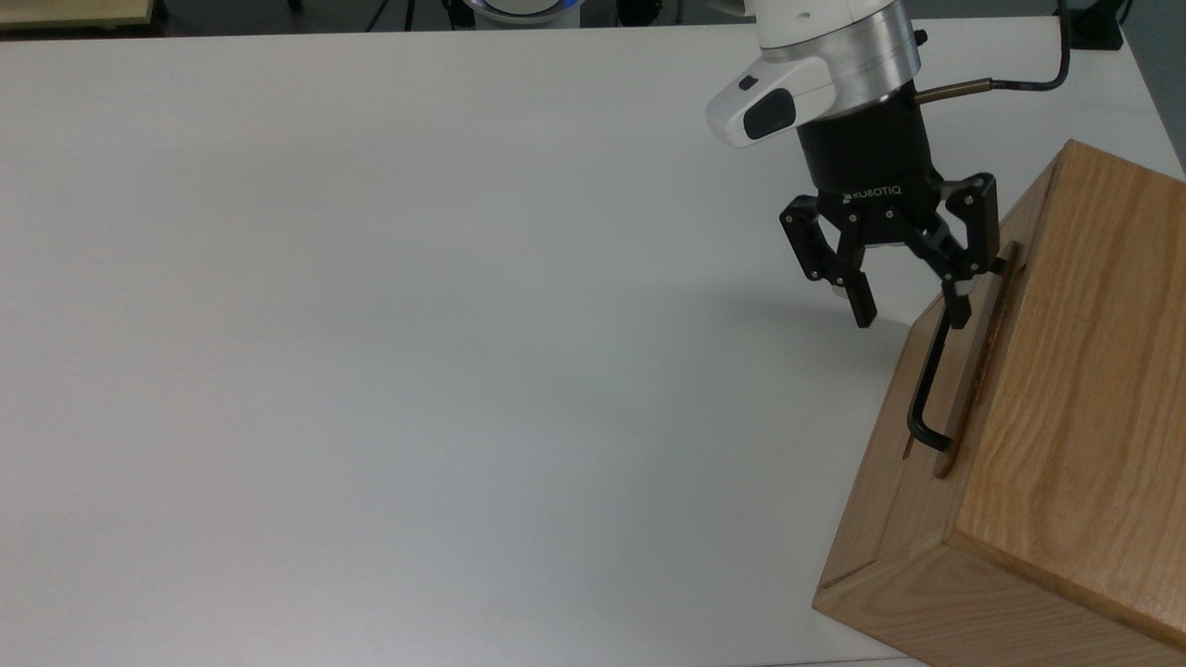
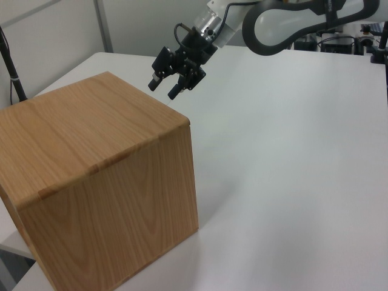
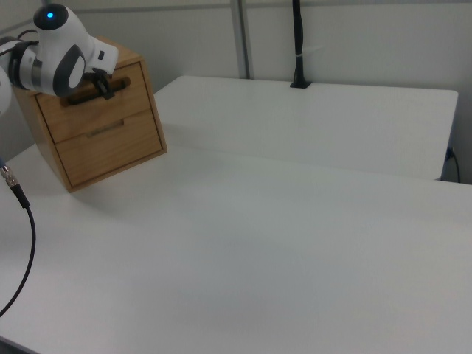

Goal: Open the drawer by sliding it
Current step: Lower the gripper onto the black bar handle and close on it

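My gripper should next take hold of the drawer's long black bar handle. Then it can slide the drawer open from the wooden cabinet (image 2: 103,176).
The drawer (image 3: 82,109) is the upper light wood front of the cabinet (image 1: 1075,389) and sits pushed in. Its long black bar handle (image 1: 929,382) runs along the front in the top view. My gripper (image 1: 913,317) hangs open at the handle's far end. One fingertip (image 1: 958,311) overlaps the bar's top and the other (image 1: 864,310) is over the table to the top view's left. In the left view the gripper (image 2: 162,91) hovers just beyond the cabinet's far top edge. The white wrist (image 3: 68,57) covers part of the drawer front in the right view.
The cabinet (image 2: 103,182) stands at a corner of the white table (image 1: 417,324). A second front panel (image 3: 110,147) lies below the drawer. A black post (image 3: 299,44) stands at the table's far edge in the right view.
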